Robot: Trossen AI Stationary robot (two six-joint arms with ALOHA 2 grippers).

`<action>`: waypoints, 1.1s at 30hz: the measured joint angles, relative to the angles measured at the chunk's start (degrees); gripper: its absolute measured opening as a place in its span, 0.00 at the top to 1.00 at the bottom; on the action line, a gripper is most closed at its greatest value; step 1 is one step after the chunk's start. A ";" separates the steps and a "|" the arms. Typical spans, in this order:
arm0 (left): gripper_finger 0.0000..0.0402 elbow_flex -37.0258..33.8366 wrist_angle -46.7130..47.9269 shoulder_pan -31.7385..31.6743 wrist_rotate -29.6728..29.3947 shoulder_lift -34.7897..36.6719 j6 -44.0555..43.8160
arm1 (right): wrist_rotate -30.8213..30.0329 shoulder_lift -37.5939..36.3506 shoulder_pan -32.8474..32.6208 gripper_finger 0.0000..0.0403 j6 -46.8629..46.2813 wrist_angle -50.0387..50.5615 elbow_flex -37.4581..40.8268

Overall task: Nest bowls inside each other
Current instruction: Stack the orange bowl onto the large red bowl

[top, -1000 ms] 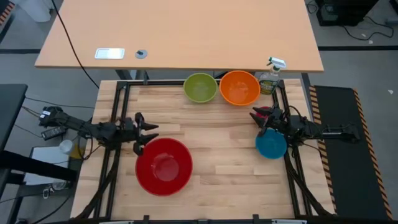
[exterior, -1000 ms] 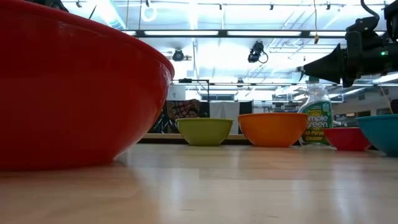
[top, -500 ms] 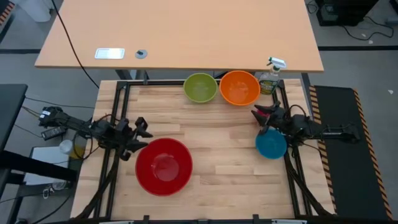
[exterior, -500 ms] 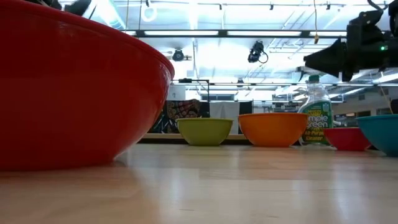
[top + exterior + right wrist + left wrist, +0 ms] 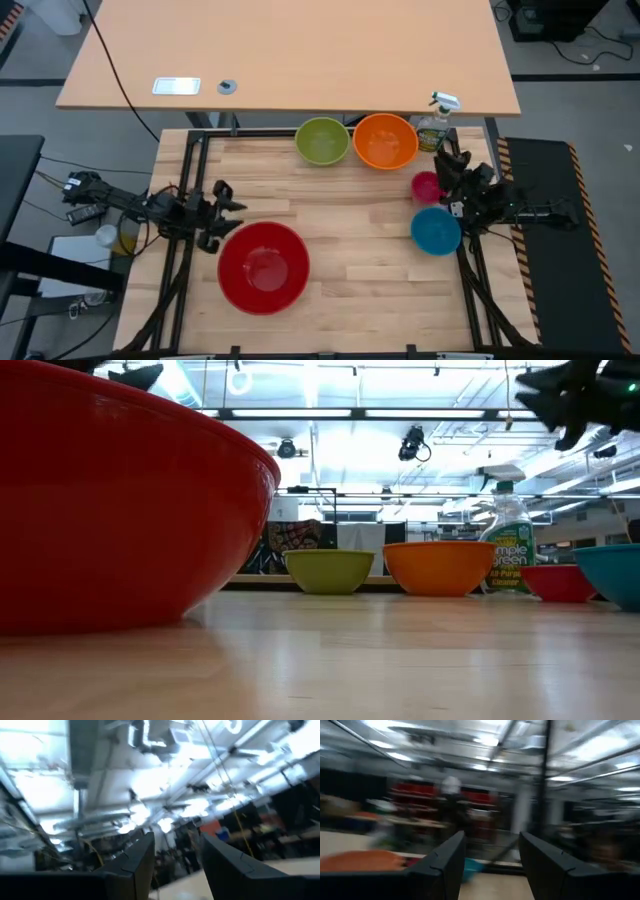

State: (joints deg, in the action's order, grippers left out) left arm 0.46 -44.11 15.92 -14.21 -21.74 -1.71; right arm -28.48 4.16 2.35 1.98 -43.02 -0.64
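I need to grab the orange bowl by its rim (image 5: 386,167) with my right gripper next, to put the orange bowl inside the red bowl (image 5: 264,267).
Five bowls rest base down on the wooden table: red (image 5: 263,267) at the near left, lime green (image 5: 322,141) and orange (image 5: 385,141) at the far edge, small pink (image 5: 426,186) and blue (image 5: 436,232) at the right. The low view shows the red (image 5: 100,510), green (image 5: 330,570), orange (image 5: 438,567), pink (image 5: 558,582) and blue (image 5: 615,575) bowls too. My left gripper (image 5: 225,212) is open beside the red bowl's far-left rim, with nothing between its fingers (image 5: 487,870). My right gripper (image 5: 448,170) is open and tipped upward, just right of the pink bowl; its wrist view (image 5: 175,870) shows mostly ceiling.
A green spray bottle (image 5: 436,125) with a white trigger stands at the far right corner beside the orange bowl. A black frame (image 5: 190,160) runs along the table's edges. The middle of the tabletop (image 5: 360,230) is bare wood.
My right gripper has risen and tipped its fingers upward, drawing back from above the pink bowl toward the table's right edge, so the pink bowl now shows in full. My left gripper has tipped up a little. No bowl has moved.
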 joint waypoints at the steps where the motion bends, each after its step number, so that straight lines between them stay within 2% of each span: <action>1: 0.53 0.01 -0.35 -0.02 -3.31 0.00 1.54 | 1.84 0.06 0.04 0.59 1.10 -0.46 -0.04; 3: 0.53 -0.01 -0.76 -0.19 -10.31 0.03 3.20 | 4.05 1.83 0.15 0.59 2.63 1.71 -1.67; 5: 0.53 0.00 -0.70 -1.33 -14.31 0.00 4.02 | 2.32 5.09 0.57 0.59 2.74 8.05 -4.89; 10: 0.53 3.04 1.18 -6.67 -14.87 -0.05 1.91 | -9.01 18.04 2.56 0.59 0.19 29.20 -15.32; 14: 0.53 8.17 9.25 -9.82 -14.91 0.04 -2.02 | -13.77 27.99 4.11 0.59 -1.54 38.95 -22.34; 16: 0.53 11.11 16.62 -10.66 -14.88 -0.07 -4.75 | -12.57 32.49 4.47 0.59 -3.42 42.34 -25.18; 19: 0.53 16.02 26.68 -10.97 -14.85 -0.63 -7.93 | -6.84 38.69 4.50 0.59 -3.91 45.50 -28.41; 23: 0.53 21.10 32.84 -10.08 -13.42 -2.41 -9.52 | 0.85 46.02 4.48 0.59 -0.41 48.26 -32.85; 27: 0.53 22.13 33.34 -8.04 -12.53 -4.76 -9.50 | 0.54 54.75 6.47 0.59 -0.72 57.87 -38.77; 30: 0.53 22.13 33.14 -7.83 -12.38 -6.50 -8.18 | -1.07 61.96 8.75 0.58 2.54 64.35 -42.54; 33: 0.53 22.13 30.65 -8.32 -12.72 -7.90 -5.63 | -1.98 68.22 10.61 0.52 7.49 65.93 -44.62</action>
State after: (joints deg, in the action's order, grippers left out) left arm 22.59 -13.46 7.60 -26.93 -29.64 -7.33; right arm -30.46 72.38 12.96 9.47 22.92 -45.26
